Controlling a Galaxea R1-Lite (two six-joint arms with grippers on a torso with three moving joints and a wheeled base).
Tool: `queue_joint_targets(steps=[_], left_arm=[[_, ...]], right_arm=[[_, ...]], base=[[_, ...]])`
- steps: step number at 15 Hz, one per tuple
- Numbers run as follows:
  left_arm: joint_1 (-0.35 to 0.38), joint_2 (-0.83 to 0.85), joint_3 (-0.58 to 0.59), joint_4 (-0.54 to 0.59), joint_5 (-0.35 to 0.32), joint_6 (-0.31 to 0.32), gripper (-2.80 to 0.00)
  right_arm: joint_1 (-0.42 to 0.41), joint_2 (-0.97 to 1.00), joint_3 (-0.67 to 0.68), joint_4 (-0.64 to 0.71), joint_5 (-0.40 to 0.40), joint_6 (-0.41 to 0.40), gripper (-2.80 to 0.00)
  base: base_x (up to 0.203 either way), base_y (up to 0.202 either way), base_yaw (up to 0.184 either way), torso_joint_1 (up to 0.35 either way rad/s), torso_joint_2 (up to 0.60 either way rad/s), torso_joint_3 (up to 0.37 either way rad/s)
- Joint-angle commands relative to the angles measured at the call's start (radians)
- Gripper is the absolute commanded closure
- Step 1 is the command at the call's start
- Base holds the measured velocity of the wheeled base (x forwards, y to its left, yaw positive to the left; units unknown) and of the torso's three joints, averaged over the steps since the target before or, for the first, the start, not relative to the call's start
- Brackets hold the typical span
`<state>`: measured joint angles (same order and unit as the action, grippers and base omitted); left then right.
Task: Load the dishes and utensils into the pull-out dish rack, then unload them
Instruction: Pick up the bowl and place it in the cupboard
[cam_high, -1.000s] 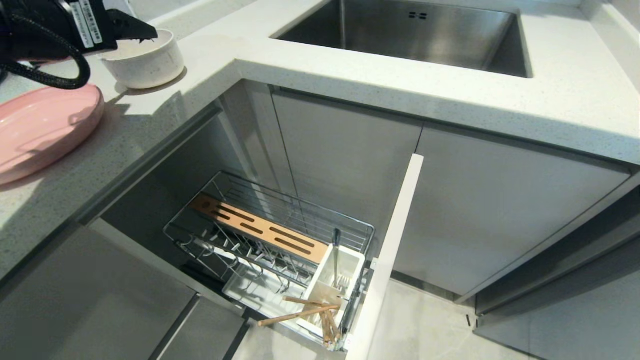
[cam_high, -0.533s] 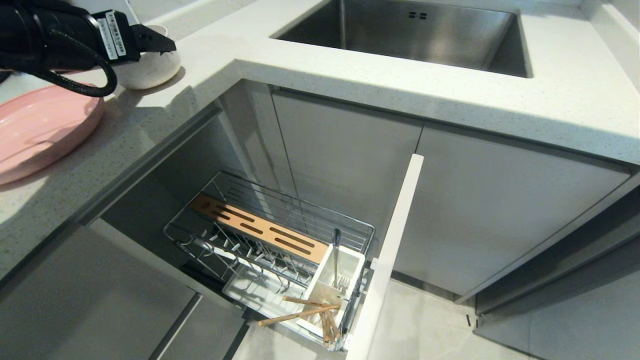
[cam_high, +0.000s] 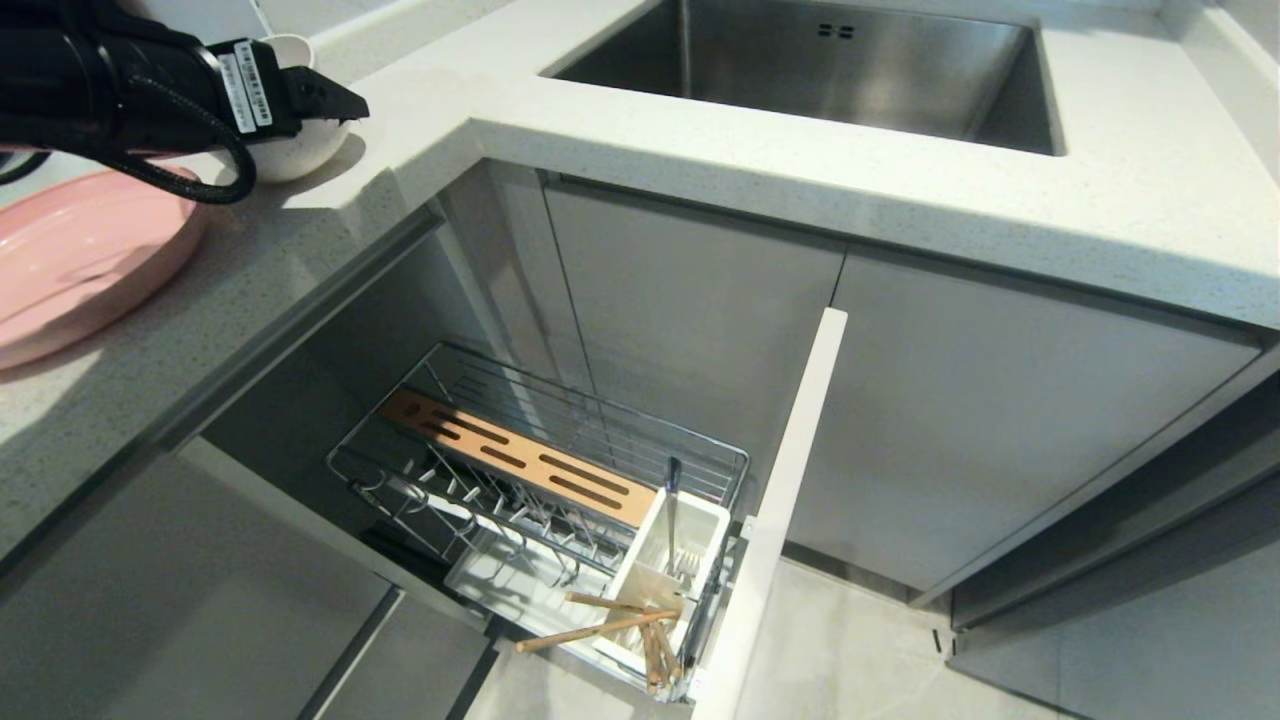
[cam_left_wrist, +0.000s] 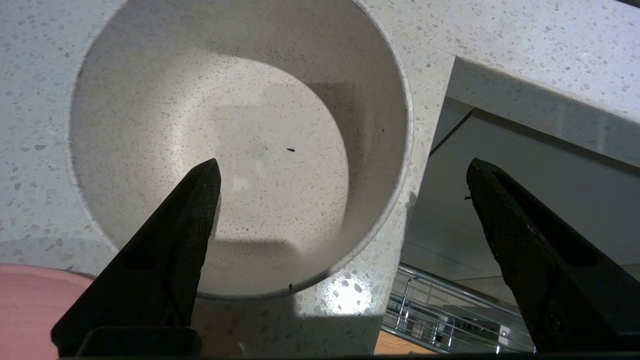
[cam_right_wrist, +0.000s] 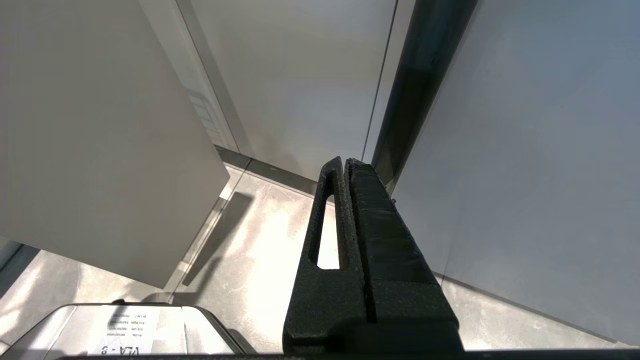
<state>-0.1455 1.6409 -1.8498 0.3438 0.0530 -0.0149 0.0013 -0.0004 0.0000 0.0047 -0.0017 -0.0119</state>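
Both fingers of my left gripper are below the bowl's rim (cam_left_wrist: 410, 141) on either side, one of them past the counter edge. My left gripper should close now, because it would hold the bowl.
The cream speckled bowl (cam_high: 300, 155) (cam_left_wrist: 225, 125) stands on the counter near its corner, empty. My left gripper (cam_high: 335, 105) (cam_left_wrist: 344, 165) is lowered astride its rim, open wide. One finger is down inside the bowl and the other is down past its rim, beyond the counter edge. The pink plate (cam_high: 80, 260) (cam_left_wrist: 30, 310) lies on the counter left of the bowl. Below, the pull-out dish rack (cam_high: 600, 405) is drawn out. Its white caddy (cam_high: 700, 520) holds the fork (cam_high: 672, 500), and the chopsticks (cam_high: 600, 628) lean out of the caddy. My right gripper (cam_right_wrist: 345, 162) is shut, parked low by the cabinet doors.
The steel sink (cam_high: 820, 70) is set in the counter to the right. The rack's narrow cabinet front (cam_high: 780, 500) sticks out over the floor. A slotted wooden strip (cam_high: 520, 465) lies along the rack. Grey cabinet doors stand on both sides.
My left gripper has moved slightly right and down over the bowl. The plate and rack have stayed put, but the bowl has tipped to the left.
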Motion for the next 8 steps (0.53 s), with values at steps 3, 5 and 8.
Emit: queue_joint_targets(steps=[3,5,8], left_arm=[[0.000,0.008,0.000,0.003,0.001,0.001,-2.80],[0.000,0.008,0.001,0.003,0.000,0.003,0.00],[0.000,0.006,0.000,0.003,0.001,0.001,0.00]], right_arm=[[0.000,-0.001,0.000,0.000,0.000,0.000,0.00],[0.000,-0.001,0.000,0.000,0.000,0.000,0.00],[0.000,0.000,0.000,0.000,0.000,0.000,0.00]], base=[[0.000,0.000,0.000,0.000,0.00,0.000],[0.000,0.000,0.000,0.000,0.00,0.000],[0.000,0.000,0.000,0.000,0.00,0.000]])
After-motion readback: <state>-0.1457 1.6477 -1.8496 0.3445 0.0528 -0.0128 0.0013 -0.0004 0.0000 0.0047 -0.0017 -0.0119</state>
